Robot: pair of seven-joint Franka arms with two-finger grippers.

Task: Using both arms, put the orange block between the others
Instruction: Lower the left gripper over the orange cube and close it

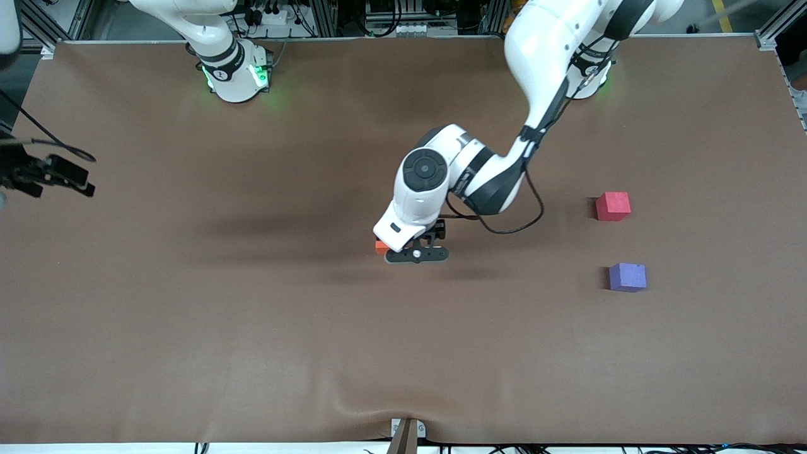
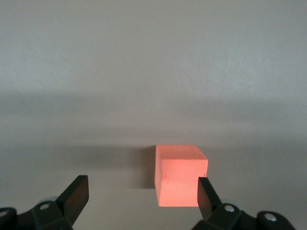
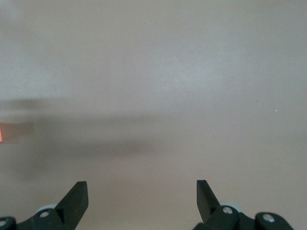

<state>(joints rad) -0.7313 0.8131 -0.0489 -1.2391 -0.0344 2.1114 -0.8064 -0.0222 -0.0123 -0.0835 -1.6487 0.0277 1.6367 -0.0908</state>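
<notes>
My left gripper grabs the orange block (image 1: 381,247) by its opposite sides next, to set it between the pinkish-red cube (image 1: 613,206) and the purple-blue cube.
The orange block (image 2: 181,175) lies on the brown table near its middle. My left gripper (image 2: 141,184) is low over it and open, with the block close by one fingertip (image 2: 205,191) and a wide gap to the other. In the front view the left hand (image 1: 410,243) covers most of the orange block (image 1: 381,247). The pinkish-red cube (image 1: 613,206) and the purple-blue cube (image 1: 627,277) sit apart toward the left arm's end of the table, the purple-blue one nearer the front camera. My right gripper (image 1: 66,180) waits at the right arm's end, open (image 3: 142,184) over bare cloth.
A brown cloth (image 1: 252,328) covers the whole table. A small metal bracket (image 1: 406,432) sticks up at the table's front edge. The two arm bases (image 1: 236,75) stand along the edge farthest from the front camera.
</notes>
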